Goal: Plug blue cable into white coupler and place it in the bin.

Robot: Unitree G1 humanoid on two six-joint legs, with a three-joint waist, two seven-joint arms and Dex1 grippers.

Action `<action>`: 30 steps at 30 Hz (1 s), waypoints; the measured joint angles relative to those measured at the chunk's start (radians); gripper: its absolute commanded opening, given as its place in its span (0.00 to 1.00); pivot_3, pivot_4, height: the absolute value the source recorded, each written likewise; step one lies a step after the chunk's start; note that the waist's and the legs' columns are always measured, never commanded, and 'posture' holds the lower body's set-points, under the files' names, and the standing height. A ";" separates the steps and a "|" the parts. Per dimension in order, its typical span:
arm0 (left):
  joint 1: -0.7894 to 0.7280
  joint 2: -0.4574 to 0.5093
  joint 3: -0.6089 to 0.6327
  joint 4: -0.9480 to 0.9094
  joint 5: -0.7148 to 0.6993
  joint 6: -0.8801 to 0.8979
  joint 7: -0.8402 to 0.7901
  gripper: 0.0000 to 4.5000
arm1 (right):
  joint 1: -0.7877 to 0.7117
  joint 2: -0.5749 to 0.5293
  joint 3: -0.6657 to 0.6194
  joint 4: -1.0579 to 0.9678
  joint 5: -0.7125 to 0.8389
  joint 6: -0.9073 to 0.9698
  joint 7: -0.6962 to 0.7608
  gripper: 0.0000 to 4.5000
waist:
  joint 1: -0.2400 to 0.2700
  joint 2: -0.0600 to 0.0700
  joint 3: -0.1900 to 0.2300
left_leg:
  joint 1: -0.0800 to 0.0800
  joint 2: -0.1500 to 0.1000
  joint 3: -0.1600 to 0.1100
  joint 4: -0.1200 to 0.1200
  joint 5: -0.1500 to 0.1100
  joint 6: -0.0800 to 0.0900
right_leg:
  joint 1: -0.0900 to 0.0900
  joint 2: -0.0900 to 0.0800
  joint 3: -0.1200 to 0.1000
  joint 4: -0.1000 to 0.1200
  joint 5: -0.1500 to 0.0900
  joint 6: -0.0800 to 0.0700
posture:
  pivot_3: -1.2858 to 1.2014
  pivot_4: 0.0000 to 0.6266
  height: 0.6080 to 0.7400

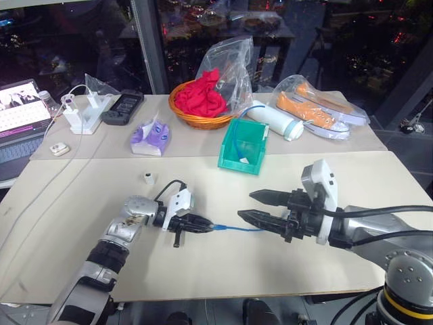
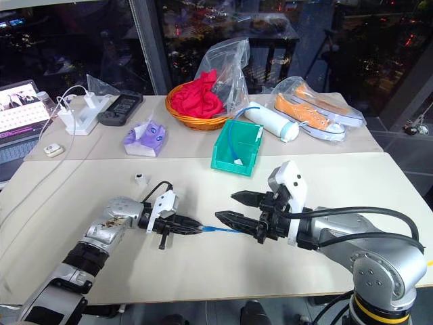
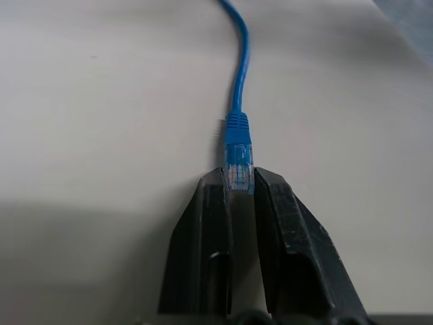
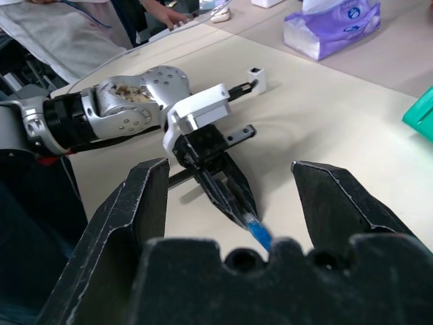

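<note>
My right gripper reaches the blue cable next and grabs the part of the cable just behind the clear plug [image 1: 220,227], since my left gripper's fingers cover the clear plug.
My left gripper [image 1: 208,226] is shut on the clear plug of the blue cable [image 1: 237,229], low over the table near its front. In the left wrist view the plug [image 3: 239,166] sits pinched between the black fingers [image 3: 281,223], and the cord runs on across the table. My right gripper [image 1: 245,204] stands open just right of it, fingers pointing at the left gripper with the cord passing under its lower finger. The white coupler [image 1: 148,179] stands alone on the table, behind the left arm. The teal bin [image 1: 238,162] sits further back at the middle.
An orange wicker basket [image 1: 199,120] with red cloth stands behind the bin. Next to it lie a white cylinder [image 1: 274,120] and bagged orange shoes [image 1: 318,112]. A purple tissue pack [image 1: 150,137], a white charger block [image 1: 84,118] and a laptop [image 1: 20,118] are at the back left.
</note>
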 measured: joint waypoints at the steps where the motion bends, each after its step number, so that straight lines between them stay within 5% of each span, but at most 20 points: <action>1: 0.000 -0.001 0.000 0.000 0.000 0.002 -0.002 0.01 | 0.004 -0.005 0.000 0.000 0.009 -0.001 -0.011 0.75 | 0.000 0.000 0.000 | 0.000 0.000 0.000 0.000 0.000 0.000 | 0.000 0.000 0.000 0.000 0.000 0.000 | 0.52 0.24 0.87; 7: 0.027 -0.003 0.023 -0.032 -0.011 0.030 0.018 0.01 | 0.092 -0.008 0.013 -0.003 0.089 -0.004 -0.084 0.75 | 0.000 0.000 0.000 | 0.000 0.000 0.000 0.000 0.000 0.000 | 0.000 0.000 0.000 0.000 0.000 0.000 | 0.52 0.24 0.87; 11: 0.063 -0.035 0.093 -0.174 -0.042 0.077 0.126 0.01 | 0.343 0.043 0.045 -0.024 0.217 -0.003 -0.175 0.75 | 0.008 -0.001 -0.001 | -0.002 0.000 -0.001 0.001 -0.001 0.002 | 0.000 -0.001 -0.001 0.000 0.000 0.000 | 0.52 0.24 0.87; 15: 0.072 -0.086 0.122 -0.311 -0.082 0.135 0.215 0.01 | 0.424 0.096 0.069 0.009 0.314 -0.020 -0.312 0.75 | 0.002 -0.001 -0.001 | -0.002 0.000 -0.001 0.008 -0.002 0.004 | 0.002 0.000 -0.001 -0.003 0.001 0.001 | 0.52 0.24 0.87; 22: 0.125 -0.122 0.123 -0.428 -0.091 0.179 0.325 0.01 | 0.388 0.307 0.096 0.180 0.425 -0.176 -0.659 0.75 | -0.001 0.000 -0.001 | 0.002 0.002 -0.001 0.007 -0.002 0.004 | 0.005 0.003 0.000 -0.001 0.001 0.000 | 0.52 0.24 0.87; 30: 0.138 -0.119 0.123 -0.497 -0.098 0.227 0.358 0.01 | 0.384 0.383 0.098 0.220 0.576 -0.403 -0.764 0.75 | 0.000 0.000 -0.001 | 0.001 0.002 -0.001 0.007 -0.003 0.005 | 0.005 0.002 0.000 -0.003 0.001 0.000 | 0.52 0.24 0.87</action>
